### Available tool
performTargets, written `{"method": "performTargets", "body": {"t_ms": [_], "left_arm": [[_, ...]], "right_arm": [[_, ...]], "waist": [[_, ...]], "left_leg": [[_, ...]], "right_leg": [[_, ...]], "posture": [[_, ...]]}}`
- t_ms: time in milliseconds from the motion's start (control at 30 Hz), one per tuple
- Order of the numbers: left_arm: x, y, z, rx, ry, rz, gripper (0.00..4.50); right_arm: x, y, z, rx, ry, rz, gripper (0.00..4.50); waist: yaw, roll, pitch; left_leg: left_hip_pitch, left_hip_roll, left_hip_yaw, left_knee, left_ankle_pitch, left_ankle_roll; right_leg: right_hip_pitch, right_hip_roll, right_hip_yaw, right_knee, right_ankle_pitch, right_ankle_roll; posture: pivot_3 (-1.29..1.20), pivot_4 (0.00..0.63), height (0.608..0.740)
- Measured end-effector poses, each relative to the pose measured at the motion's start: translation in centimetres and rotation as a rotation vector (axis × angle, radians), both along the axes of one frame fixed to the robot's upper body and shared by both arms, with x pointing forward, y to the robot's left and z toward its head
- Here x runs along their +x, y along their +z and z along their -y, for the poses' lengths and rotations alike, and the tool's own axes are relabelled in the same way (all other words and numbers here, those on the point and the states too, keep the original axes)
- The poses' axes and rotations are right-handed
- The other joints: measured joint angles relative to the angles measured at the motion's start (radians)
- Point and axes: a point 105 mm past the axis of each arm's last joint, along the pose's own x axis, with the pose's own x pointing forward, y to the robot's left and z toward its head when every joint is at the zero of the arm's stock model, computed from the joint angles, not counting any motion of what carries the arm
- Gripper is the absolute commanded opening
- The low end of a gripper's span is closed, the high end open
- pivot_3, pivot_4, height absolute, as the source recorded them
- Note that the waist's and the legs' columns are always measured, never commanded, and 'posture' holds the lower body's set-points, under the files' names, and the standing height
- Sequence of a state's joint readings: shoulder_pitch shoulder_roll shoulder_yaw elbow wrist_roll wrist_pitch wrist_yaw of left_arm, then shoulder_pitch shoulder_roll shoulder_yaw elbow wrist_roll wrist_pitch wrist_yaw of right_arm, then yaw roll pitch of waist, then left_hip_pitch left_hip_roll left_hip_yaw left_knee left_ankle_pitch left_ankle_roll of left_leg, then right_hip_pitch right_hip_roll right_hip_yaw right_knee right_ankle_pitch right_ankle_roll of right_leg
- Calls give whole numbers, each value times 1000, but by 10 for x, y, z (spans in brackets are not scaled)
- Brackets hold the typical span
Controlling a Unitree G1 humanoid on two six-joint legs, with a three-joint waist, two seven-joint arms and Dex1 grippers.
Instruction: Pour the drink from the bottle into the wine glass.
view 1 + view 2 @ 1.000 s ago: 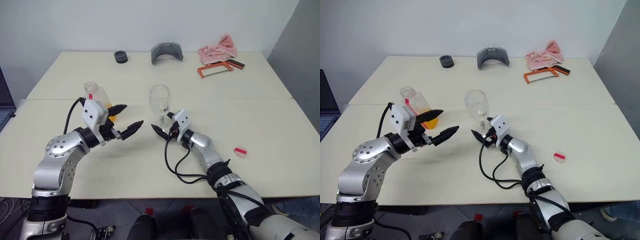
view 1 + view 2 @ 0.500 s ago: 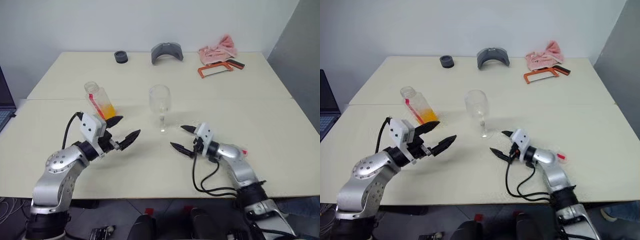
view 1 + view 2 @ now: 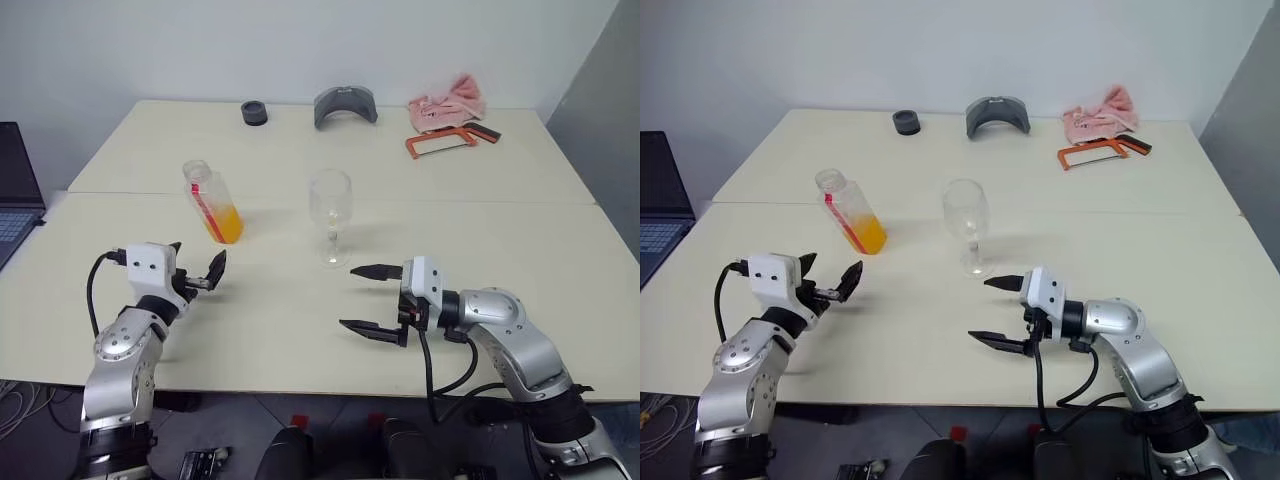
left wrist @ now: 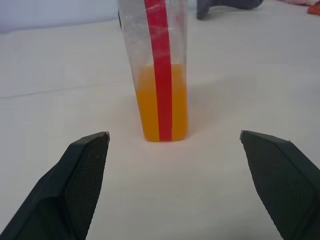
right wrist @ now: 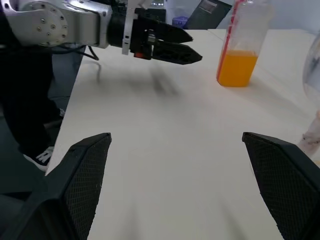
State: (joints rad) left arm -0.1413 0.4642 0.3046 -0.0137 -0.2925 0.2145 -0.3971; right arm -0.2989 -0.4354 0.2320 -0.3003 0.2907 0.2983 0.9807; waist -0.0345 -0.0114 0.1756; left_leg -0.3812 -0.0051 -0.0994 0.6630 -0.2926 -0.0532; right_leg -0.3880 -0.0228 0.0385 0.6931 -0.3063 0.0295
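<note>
The neck point(image 3: 196, 171) of the bottle is round, so the robot's left gripper will next grip the bottle by its flat-sided middle point(image 3: 211, 204) to pour.
The bottle point(image 3: 211, 200) stands uncapped and upright on the table, left of centre, with a red strip down its side. The orange drink point(image 3: 227, 226) fills its lower part. To its right the wine glass point(image 3: 331, 204) stands upright and looks empty. My left gripper point(image 3: 197, 262) is open and holds nothing; it sits low at the near left and points at the bottle point(image 4: 159, 60) from a short way off. Nearer than the glass, my right gripper point(image 3: 348, 297) is open, holds nothing and points left across the table. The right wrist view shows the bottle point(image 5: 242, 45) and the left gripper point(image 5: 170, 47).
Along the far edge lie a black round piece point(image 3: 254, 113), a grey curved part point(image 3: 345, 104), a pink cloth point(image 3: 447, 98) and an orange-framed saw point(image 3: 446, 141). A laptop point(image 3: 14, 195) sits past the table's left edge. A seam point(image 3: 480, 203) crosses the table.
My left gripper has drawn back from the bottle, leftward and lower. My right gripper has pulled away from the glass stem toward the near edge. Both stayed open.
</note>
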Motion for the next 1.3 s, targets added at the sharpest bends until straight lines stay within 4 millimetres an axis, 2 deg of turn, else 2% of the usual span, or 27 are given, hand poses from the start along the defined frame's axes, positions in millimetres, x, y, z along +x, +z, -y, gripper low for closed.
{"method": "performTargets", "body": {"t_ms": [167, 300, 633, 867, 1300], "left_arm": [[14, 8, -7, 17, -28, 2, 4500], [21, 7, -9, 13, -39, 1, 4500], [41, 16, -7, 25, -61, 33, 4500], [47, 17, -5, 20, -76, 34, 4500], [70, 30, 3, -2, -119, 49, 4500]], "right_arm": [[-5, 12, -8, 33, 39, -37, 4484], [-3, 13, -9, 42, 28, -69, 4484], [13, 25, -11, 38, -128, 18, 4484], [11, 34, -12, 53, -156, 63, 4484], [11, 39, -14, 70, -163, 82, 4484]], "waist": [[0, 0, 0], [2, 0, 0], [2, 0, 0], [2, 0, 0], [1, 0, 0]], "left_leg": [[0, 0, 0, 0, 0, 0], [0, 0, 0, 0, 0, 0], [-1, 0, 0, -1, 0, 0], [-1, 0, 0, 0, 0, 0], [-1, -1, 0, 0, 0, 0]], "right_leg": [[0, 0, 0, 0, 0, 0], [0, 0, -1, -1, 0, 0], [-1, 0, -1, -1, 0, 0], [-1, 0, -1, -1, 0, 0], [-1, 1, -2, -1, 0, 0]], "posture": [[0, 150, 740], [0, 150, 740], [0, 150, 740], [0, 150, 740], [0, 150, 740]]}}
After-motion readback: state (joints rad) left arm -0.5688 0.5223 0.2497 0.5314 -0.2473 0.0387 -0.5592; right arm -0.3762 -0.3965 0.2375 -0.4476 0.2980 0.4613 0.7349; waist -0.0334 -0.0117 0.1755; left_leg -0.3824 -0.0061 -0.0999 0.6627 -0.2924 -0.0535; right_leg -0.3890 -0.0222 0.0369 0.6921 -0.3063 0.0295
